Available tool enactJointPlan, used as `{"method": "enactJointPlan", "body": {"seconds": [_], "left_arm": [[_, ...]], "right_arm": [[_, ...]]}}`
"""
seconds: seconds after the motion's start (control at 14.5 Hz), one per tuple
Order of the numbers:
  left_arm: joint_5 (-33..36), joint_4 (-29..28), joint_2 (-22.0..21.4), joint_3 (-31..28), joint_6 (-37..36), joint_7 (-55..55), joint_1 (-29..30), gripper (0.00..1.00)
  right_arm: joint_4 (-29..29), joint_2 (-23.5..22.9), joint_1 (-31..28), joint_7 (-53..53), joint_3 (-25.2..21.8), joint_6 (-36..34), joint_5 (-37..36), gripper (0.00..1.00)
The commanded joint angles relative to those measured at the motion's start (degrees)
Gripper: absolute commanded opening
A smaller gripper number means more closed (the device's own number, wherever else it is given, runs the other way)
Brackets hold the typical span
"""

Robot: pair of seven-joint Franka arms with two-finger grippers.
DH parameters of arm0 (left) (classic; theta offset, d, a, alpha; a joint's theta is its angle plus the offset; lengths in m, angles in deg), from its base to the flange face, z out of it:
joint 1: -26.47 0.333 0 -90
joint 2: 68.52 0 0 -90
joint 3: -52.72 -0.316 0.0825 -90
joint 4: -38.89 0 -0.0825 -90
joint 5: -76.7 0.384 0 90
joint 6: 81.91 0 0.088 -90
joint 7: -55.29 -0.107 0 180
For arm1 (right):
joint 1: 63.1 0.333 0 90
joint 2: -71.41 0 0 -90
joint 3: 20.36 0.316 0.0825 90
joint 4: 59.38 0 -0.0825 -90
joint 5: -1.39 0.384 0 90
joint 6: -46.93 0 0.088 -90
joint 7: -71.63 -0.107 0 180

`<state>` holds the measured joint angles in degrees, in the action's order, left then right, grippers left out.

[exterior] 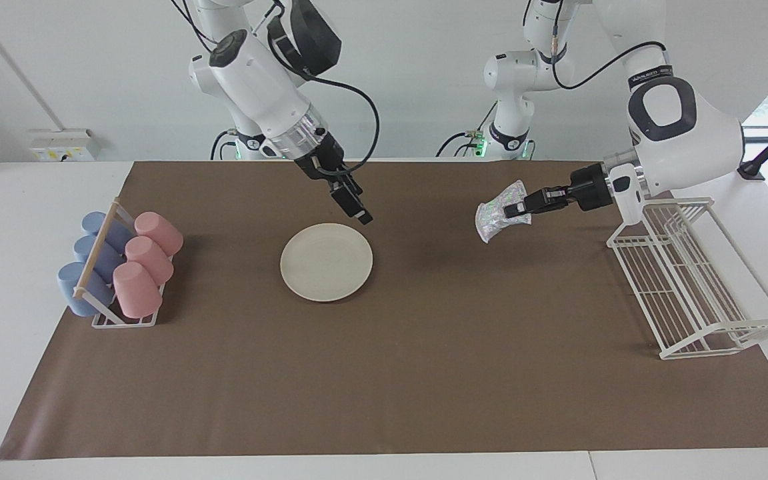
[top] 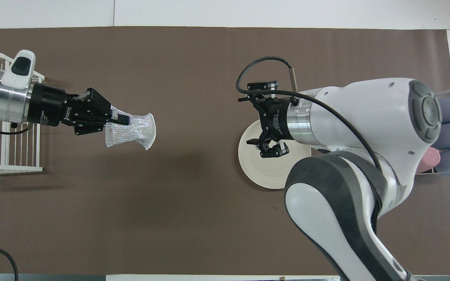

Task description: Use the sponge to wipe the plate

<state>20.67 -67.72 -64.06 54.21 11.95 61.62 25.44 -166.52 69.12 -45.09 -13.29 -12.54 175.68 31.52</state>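
Note:
Next, my right gripper grabs the silvery sponge by its loose fanned end (top: pixel 149 131), since my left gripper's fingers already cover the sponge's other end.
The cream-white plate (exterior: pixel 326 262) lies flat on the brown mat, partly hidden under my right arm in the overhead view (top: pixel 262 166). My right gripper (exterior: pixel 356 208) hangs well above the plate's rim farthest from the robots, open and empty; it also shows in the overhead view (top: pixel 268 146). My left gripper (exterior: pixel 516 212) is shut on the silvery foil-like sponge (exterior: pixel 499 217) and holds it in the air over bare mat, between the plate and the wire rack. The sponge (top: pixel 133 130) fans out from that gripper (top: pixel 118 121) toward the plate.
A rack of blue and pink cups (exterior: pixel 124 267) stands at the right arm's end of the table, and also shows in the overhead view (top: pixel 449 128). A white wire rack (exterior: pixel 684 280) stands at the left arm's end, under the left wrist (top: pixel 8 156).

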Motion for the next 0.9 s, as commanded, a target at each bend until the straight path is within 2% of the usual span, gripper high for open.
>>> {"method": "enactJointPlan", "body": {"seconds": [0.0,0.21,0.34,0.48,0.62,0.83], "left_arm": [[-7.23,-12.11,-6.13,0.27,2.90,-7.98,0.67,0.00],[-14.34,-17.47,-6.84,0.44,3.26,-12.99,-0.73,0.00],[-20.84,-23.18,-9.55,0.53,7.19,-16.33,-3.18,0.00],[-27.61,-26.01,-10.18,0.53,9.67,-19.23,-6.09,0.00],[-28.34,-26.63,-9.48,0.53,9.15,-22.91,-5.92,0.00],[-28.43,-26.81,-8.60,0.53,8.01,-26.00,-6.01,0.00]], "right_arm": [[-0.97,-0.51,0.35,-1.03,-0.09,4.39,1.16,1.00],[-0.79,-1.13,3.50,-9.20,0.00,6.16,1.33,1.00],[-0.79,-1.92,6.14,-12.09,0.00,5.99,1.33,1.00],[-1.14,-1.66,7.12,-14.74,0.00,4.42,1.33,1.00],[-0.79,-1.40,8.34,-18.25,0.00,0.47,1.33,1.00],[-1.40,-0.70,9.76,-18.62,-0.09,-0.78,1.16,1.00]]}}
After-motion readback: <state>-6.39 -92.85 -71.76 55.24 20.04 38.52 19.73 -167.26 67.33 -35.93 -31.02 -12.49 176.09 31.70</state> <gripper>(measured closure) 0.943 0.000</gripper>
